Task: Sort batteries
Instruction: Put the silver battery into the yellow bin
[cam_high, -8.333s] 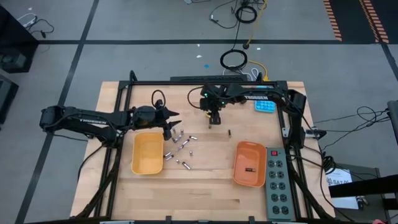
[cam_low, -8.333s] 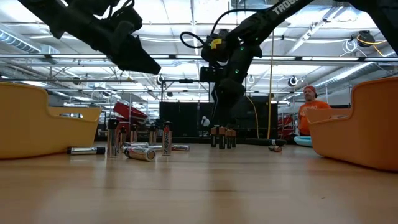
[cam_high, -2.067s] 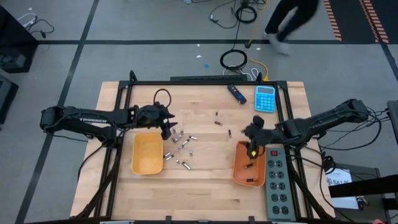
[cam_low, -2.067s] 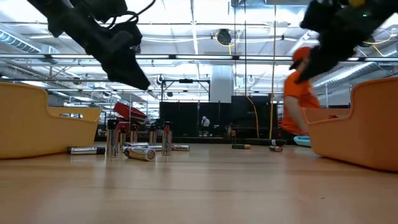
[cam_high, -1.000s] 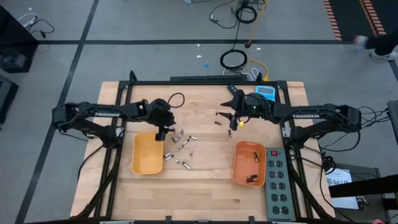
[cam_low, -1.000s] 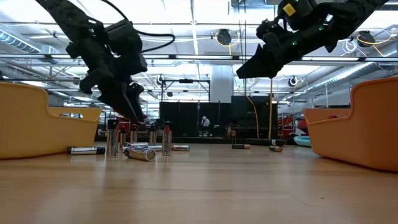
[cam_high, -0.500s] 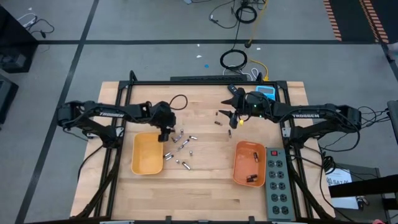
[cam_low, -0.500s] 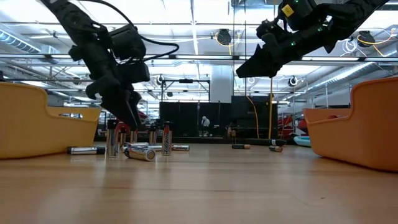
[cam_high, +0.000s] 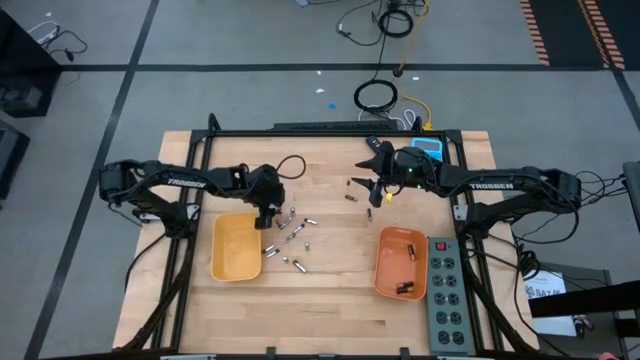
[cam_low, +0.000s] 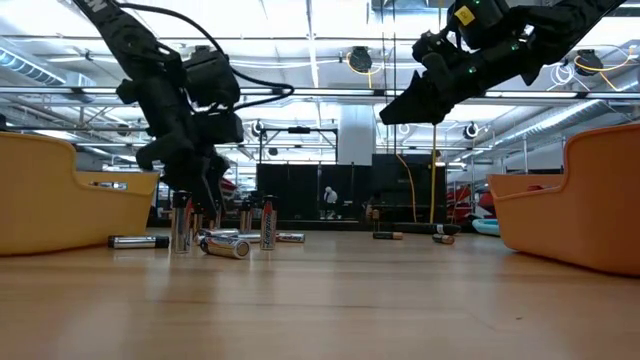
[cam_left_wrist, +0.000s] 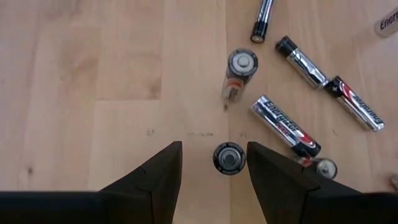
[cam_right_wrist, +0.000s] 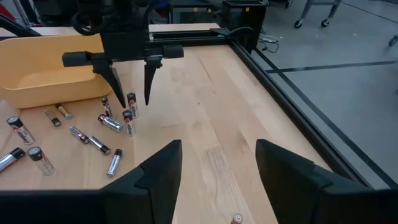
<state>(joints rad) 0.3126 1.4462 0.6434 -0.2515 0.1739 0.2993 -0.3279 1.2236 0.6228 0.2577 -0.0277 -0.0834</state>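
Note:
The left gripper will next grab the standing battery by its dark-rimmed metal end (cam_left_wrist: 229, 158). Then the robot will sort the battery into the yellow tray.
Several silvery-white batteries (cam_high: 290, 236) lie and stand in a loose cluster beside the yellow tray (cam_high: 224, 262). My left gripper (cam_left_wrist: 214, 147) points down over the cluster, open, one finger on each side of an upright battery (cam_left_wrist: 229, 158) that stands on its end, with a gap on both sides. It also shows in the low view as the left gripper (cam_low: 200, 200). My right gripper (cam_high: 372, 196) hangs open above the table's far middle, over a few small dark batteries (cam_high: 349, 196). The orange tray (cam_high: 388, 240) holds dark batteries (cam_high: 410, 251).
A blue calculator (cam_high: 427, 151) and a dark pen-like device (cam_high: 375, 148) lie at the far edge. A grey power strip (cam_high: 447, 296) runs along the right side next to the orange tray. Bare wood stretches across the near half of the table (cam_high: 330, 310).
My left gripper has moved toward the table's right and near edge, come down over the battery cluster and turned until its fingers point straight down around one upright battery. The batteries in the cluster lie as before, but the orange tray holds more dark batteries.

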